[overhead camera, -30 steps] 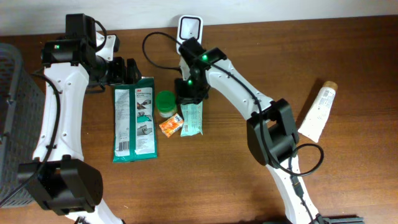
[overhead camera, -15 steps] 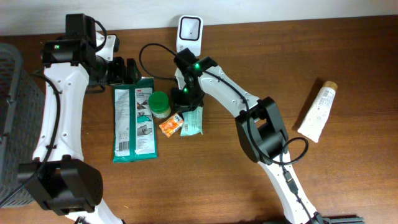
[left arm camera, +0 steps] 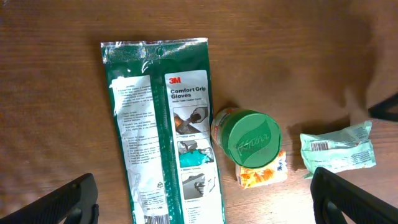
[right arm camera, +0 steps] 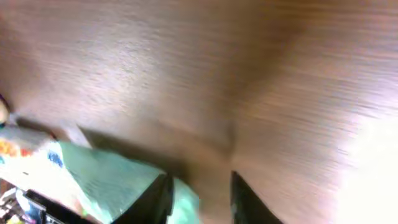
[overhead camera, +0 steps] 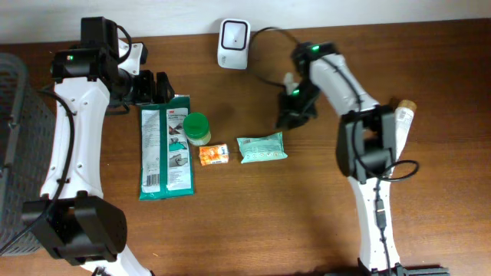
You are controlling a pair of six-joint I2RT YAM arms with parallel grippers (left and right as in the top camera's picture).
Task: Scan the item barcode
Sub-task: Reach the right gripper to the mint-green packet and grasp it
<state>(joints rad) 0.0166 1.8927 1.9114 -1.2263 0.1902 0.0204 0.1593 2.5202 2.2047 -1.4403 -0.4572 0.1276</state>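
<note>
I will next use my right gripper to grab the mint-green packet (overhead camera: pixel 261 148) by the end away from its barcode, so the barcode stays uncovered to scan.
The white barcode scanner (overhead camera: pixel 233 34) stands at the table's back edge. A mint-green packet (overhead camera: pixel 261 148) lies flat on the wood, its barcode facing up near its left end (left arm camera: pixel 319 146). My right gripper (overhead camera: pixel 286 120) hovers just behind and to the right of it, off the packet. In the right wrist view that gripper (right arm camera: pixel 199 202) has its fingers apart, with only the table and the packet's edge (right arm camera: pixel 106 183) below them. My left gripper (overhead camera: pixel 157 87) stands wide open above the top of the green gloves pack (overhead camera: pixel 166 146), holding nothing.
A green-lidded jar (overhead camera: pixel 197 127) and a small orange packet (overhead camera: pixel 213 155) sit between the gloves pack and the mint packet. A white tube (overhead camera: pixel 393 136) lies at the far right. A dark mesh basket (overhead camera: pixel 14 146) fills the left edge.
My right arm swung from beside the jar to the right. The mint packet went with it, now lies crosswise further right, and the jaws have parted off it. The left arm stayed still.
</note>
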